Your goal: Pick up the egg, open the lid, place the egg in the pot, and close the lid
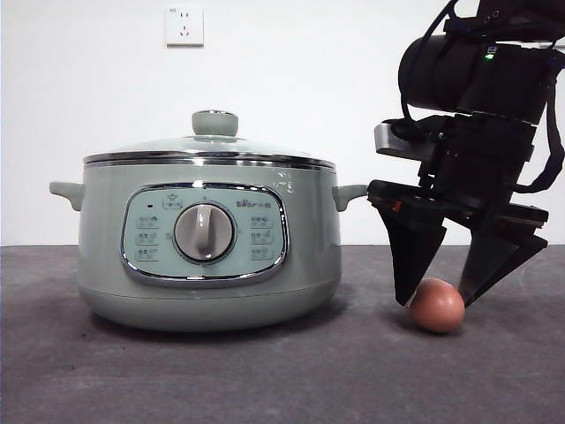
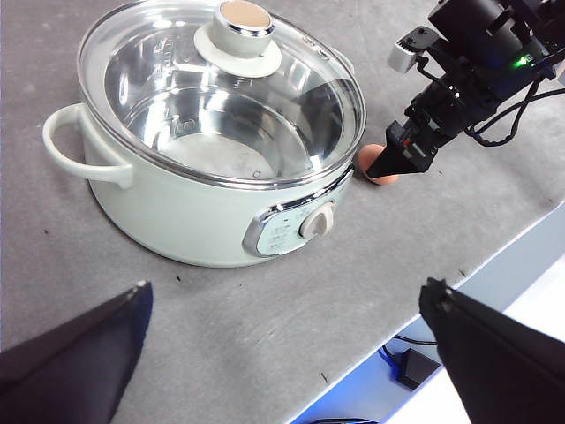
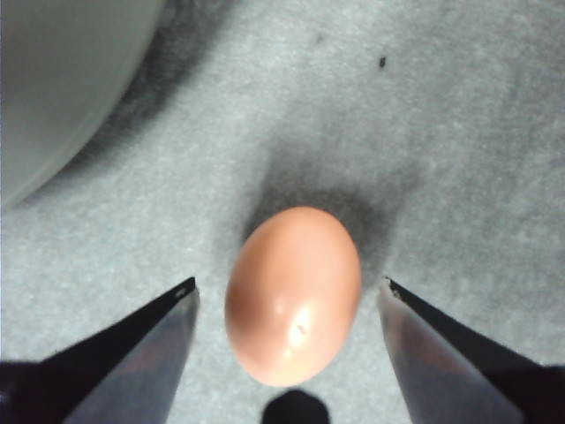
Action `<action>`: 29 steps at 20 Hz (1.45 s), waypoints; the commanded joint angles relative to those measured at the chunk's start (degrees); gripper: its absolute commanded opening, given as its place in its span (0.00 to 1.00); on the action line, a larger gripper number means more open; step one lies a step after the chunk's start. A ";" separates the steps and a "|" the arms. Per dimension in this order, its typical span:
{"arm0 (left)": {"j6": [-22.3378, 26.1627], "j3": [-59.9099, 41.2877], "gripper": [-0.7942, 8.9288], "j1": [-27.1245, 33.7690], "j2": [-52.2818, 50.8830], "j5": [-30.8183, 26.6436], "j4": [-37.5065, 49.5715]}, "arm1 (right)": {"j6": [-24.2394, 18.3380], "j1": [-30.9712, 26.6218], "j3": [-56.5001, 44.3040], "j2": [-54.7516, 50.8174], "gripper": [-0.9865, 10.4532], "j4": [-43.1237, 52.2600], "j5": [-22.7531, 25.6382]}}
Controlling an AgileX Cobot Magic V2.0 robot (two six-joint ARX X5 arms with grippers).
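Observation:
I should next grab the egg around its rounded middle [image 1: 436, 306] with my right gripper, so that it can go into the pot [image 1: 207, 252].
The brown-orange egg [image 1: 436, 306] [image 3: 293, 295] [image 2: 381, 170] lies on the grey table just right of the pot [image 1: 207, 252] [image 2: 177, 203]. My right gripper [image 1: 437, 299] [image 3: 287, 305] [image 2: 397, 163] is lowered over the egg, open, one jaw on each side of it and a gap left on both sides. The glass lid [image 1: 212, 150] [image 2: 221, 88] with its pale green knob [image 1: 214, 123] sits shut on the pot. My left gripper [image 2: 282, 309] hovers open, high above the table in front of the pot, holding nothing.
A white wall with a socket [image 1: 184, 26] stands behind the table. The table's edge [image 2: 424, 309] runs close to the pot's front, with cables [image 2: 402, 362] below it. The pot's right handle [image 1: 349, 194] is near the right arm.

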 commanded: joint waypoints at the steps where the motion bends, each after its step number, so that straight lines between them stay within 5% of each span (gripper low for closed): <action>1: 0.61 0.09 0.66 0.07 -0.07 0.04 0.63 | 1.57 0.20 -0.02 0.66 0.38 0.31 -0.02; 7: 0.61 0.09 0.66 0.07 -0.07 0.04 0.79 | 2.27 0.13 -0.04 1.57 0.30 0.33 -0.11; 10: 0.61 0.09 0.66 0.07 -0.07 0.04 0.79 | 2.23 0.02 -0.02 1.57 0.07 0.48 -0.11; 19: -1.01 0.15 0.66 0.02 3.08 -2.69 7.82 | 1.44 -0.04 -0.02 -8.22 0.08 -1.97 -0.02; 25: -1.38 5.70 0.66 -3.58 15.58 -3.15 15.12 | 0.59 -0.02 -0.02 -26.27 0.08 -6.62 -0.07; 29: -1.33 12.11 0.66 -9.75 27.47 -8.74 19.15 | -0.52 -0.02 -0.02 -35.19 0.08 -8.74 -0.44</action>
